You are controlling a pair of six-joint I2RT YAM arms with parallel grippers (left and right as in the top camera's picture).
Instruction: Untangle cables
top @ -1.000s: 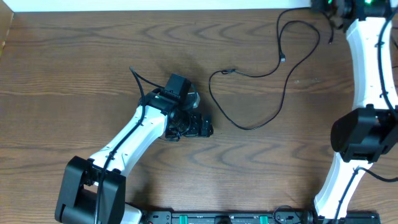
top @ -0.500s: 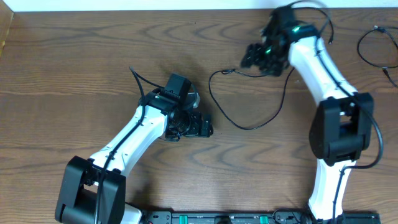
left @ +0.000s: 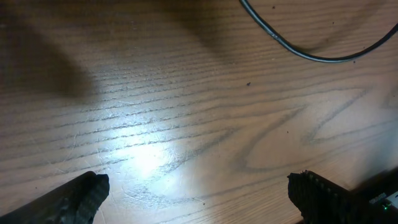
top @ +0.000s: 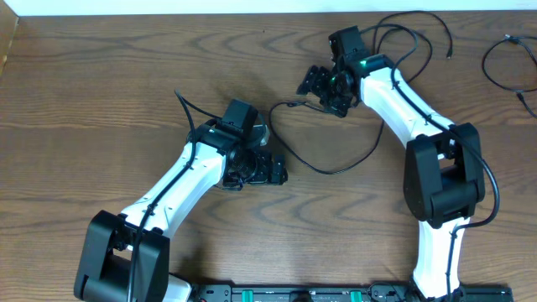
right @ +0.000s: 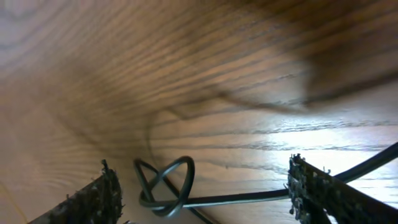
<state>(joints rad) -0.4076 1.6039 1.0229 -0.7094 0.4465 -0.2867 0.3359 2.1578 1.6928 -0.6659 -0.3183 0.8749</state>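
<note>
My right gripper grabs the thin black cable at its small twisted loop (top: 294, 104) (right: 166, 189) near the cable's middle next. This leaves the cable's length free to untangle.
A thin black cable (top: 336, 172) lies in a wide loop at the table's middle, its middle part near my right gripper. My right gripper (top: 317, 84) is low over that part. In the right wrist view its fingers (right: 205, 196) are wide apart, and a small twisted loop of the cable (right: 245, 197) lies between them, not pinched. My left gripper (top: 256, 170) hangs open and empty above the wood, left of the loop. In the left wrist view the fingers (left: 199, 199) frame bare wood and the cable (left: 298, 51) crosses the top right. No white cable is in view.
A second thin black cable (top: 501, 71) lies at the far right edge. More black cord curves along the back edge (top: 411, 18) behind the right arm. The wooden table (top: 101, 101) stretches to the left.
My right arm swung from the back right corner to the left and came down over the cable's middle part, which slid left. The far-right cable came into view. The left arm stayed still.
</note>
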